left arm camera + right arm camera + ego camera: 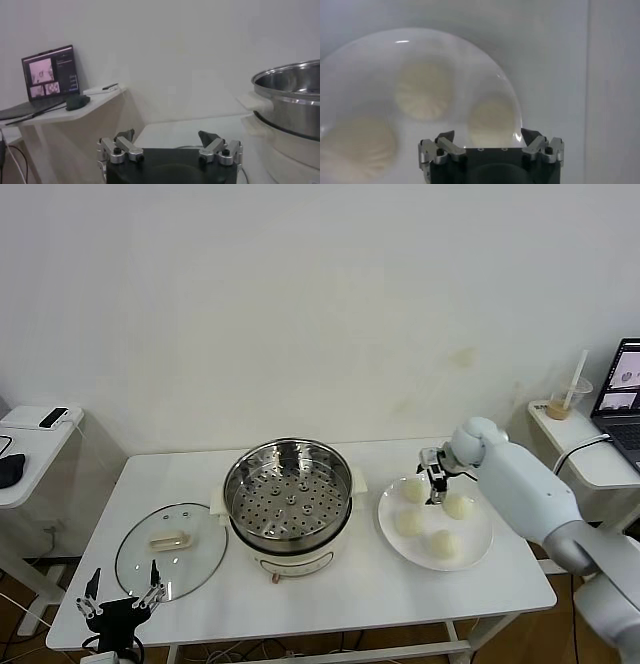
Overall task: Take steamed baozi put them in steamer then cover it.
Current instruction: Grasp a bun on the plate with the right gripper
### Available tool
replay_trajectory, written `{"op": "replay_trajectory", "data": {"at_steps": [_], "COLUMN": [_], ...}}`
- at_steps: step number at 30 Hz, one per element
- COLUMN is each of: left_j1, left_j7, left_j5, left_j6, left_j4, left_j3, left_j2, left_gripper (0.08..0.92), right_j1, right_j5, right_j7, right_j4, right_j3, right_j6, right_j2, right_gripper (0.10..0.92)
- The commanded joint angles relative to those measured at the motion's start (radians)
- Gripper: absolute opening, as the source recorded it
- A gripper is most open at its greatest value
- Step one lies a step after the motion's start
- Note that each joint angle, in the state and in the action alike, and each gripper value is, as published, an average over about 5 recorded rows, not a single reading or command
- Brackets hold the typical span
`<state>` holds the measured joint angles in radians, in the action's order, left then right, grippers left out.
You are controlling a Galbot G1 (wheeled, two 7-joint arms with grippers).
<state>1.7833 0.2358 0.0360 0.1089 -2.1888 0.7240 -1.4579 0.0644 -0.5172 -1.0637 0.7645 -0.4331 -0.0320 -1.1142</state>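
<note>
I will next pick up the baozi nearest the wall by its rounded sides with my right gripper, to fill the bare steamer.
Four cream-white baozi lie on a white plate (479, 533) at the table's right: one at the back left (413, 490), one at the back right (458, 506), two in front (408, 523) (443, 544). My right gripper (436, 487) hangs open and empty just above the plate, between the two back baozi. In the right wrist view it (487, 135) is over one baozi (492, 120), with two more farther off. The steel steamer (289, 494) stands uncovered and empty at the table's middle. The glass cover (170, 550) lies flat to its left. My left gripper (120, 599) is open at the table's front left edge.
The steamer's wall (295, 100) shows beside the left gripper (167, 136). A side table with a laptop (625, 399) and a drink cup (568, 399) stands at the right. Another side table (30, 454) with a phone stands at the left.
</note>
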Motion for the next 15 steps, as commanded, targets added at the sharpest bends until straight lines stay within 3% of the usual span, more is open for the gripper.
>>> {"op": "replay_trajectory", "data": {"at_steps": [1, 15], "left_j1": [0.000, -0.003], "left_j7": [0.001, 0.000], "left_j5": [0.000, 0.000], "left_j6": [-0.001, -0.004], "left_j4": [0.001, 0.000], "left_j3": [0.002, 0.004], "left_j2": [0.000, 0.001], "left_gripper": [0.823, 0.823], "right_j1": [-0.014, -0.010], "right_j5": [-0.041, -0.060], "right_j7": [0.001, 0.029], "right_j4": [-0.073, -0.129], "right_j3": [-0.008, 0.009], "right_j6": [0.002, 0.000], "right_j2": [-0.047, -0.073], "right_gripper": [0.823, 0.714]}}
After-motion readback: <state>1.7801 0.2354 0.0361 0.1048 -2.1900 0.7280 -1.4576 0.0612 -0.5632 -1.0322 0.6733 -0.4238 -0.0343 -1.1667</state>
